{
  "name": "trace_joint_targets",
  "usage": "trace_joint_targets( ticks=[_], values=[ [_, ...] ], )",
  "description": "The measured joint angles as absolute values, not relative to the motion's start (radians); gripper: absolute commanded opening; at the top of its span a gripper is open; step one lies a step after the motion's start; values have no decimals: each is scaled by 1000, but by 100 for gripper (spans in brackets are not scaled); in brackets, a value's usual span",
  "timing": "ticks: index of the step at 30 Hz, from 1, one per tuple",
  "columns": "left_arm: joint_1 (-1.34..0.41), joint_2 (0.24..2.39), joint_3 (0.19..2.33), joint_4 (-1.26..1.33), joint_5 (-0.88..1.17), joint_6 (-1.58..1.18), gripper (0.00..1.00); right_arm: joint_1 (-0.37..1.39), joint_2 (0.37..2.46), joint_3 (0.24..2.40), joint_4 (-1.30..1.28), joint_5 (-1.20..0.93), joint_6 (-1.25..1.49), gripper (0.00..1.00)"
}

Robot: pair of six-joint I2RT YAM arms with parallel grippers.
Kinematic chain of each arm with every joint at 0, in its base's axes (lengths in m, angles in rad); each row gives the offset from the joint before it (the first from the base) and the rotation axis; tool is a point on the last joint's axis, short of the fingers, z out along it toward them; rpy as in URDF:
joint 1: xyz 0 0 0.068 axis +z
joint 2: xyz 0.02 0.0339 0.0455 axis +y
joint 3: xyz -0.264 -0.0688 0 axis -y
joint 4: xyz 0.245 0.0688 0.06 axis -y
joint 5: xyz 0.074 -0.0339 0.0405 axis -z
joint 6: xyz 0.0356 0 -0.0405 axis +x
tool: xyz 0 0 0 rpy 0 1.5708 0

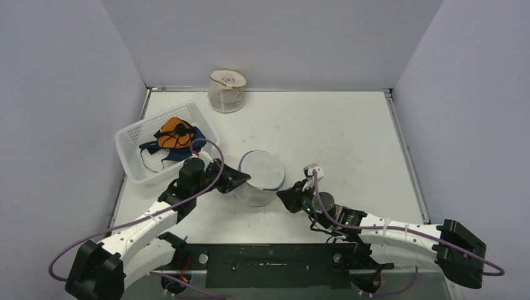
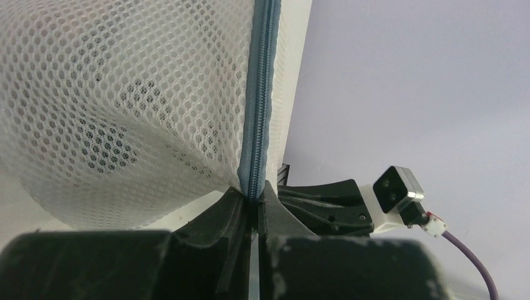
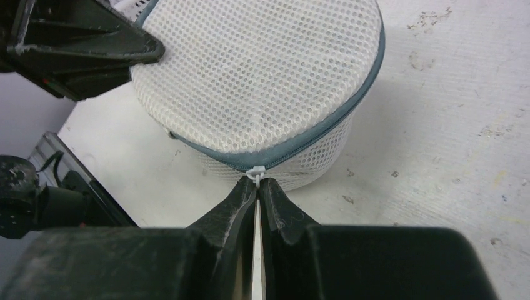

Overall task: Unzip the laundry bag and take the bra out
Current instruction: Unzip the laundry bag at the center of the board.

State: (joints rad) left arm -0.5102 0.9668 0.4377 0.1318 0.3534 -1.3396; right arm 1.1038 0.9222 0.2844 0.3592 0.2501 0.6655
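Observation:
My left gripper should keep holding the seam while the zipper pull (image 3: 256, 172) is short of the bag rim's dark tab, or the seam would slacken. It needs to move the seam about 9 cm to the right and about 3 cm outward first, and only then let go.
The laundry bag (image 1: 259, 177) is a round white mesh drum with a grey-blue zipper (image 3: 312, 134) round its top, standing mid-table between my arms. My left gripper (image 1: 249, 180) is at its left side, shut on the zipper seam (image 2: 257, 94), which runs up from between the jaws (image 2: 255, 199). At the bag's right side my right gripper (image 1: 279, 192) is shut on the small white zipper pull (image 3: 256, 172), pinched at the fingertips (image 3: 257, 181). The zipper looks closed. The bra is hidden; only a dim dark patch (image 2: 109, 140) shows through the mesh.
A white slotted basket (image 1: 134, 167) at the left holds orange and dark blue garments (image 1: 175, 134) with black straps. A second round mesh bag (image 1: 226, 91) stands at the back by the wall. White walls enclose the table on three sides.

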Motion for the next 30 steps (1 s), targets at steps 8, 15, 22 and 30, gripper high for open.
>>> trace_joint_targets(
  ticks=[8, 15, 22, 30],
  values=[
    [-566, 1183, 566, 198, 408, -1251, 0, 1251, 846, 287, 216, 445, 598, 5],
    [-637, 1398, 745, 270, 464, -1195, 0, 1308, 820, 310, 140, 547, 582, 5],
    [-624, 1430, 760, 288, 460, -1159, 71, 1317, 833, 313, 137, 579, 588, 5],
    [-648, 1195, 685, 136, 291, -1117, 93, 1324, 881, 318, 171, 577, 595, 5]
  ],
)
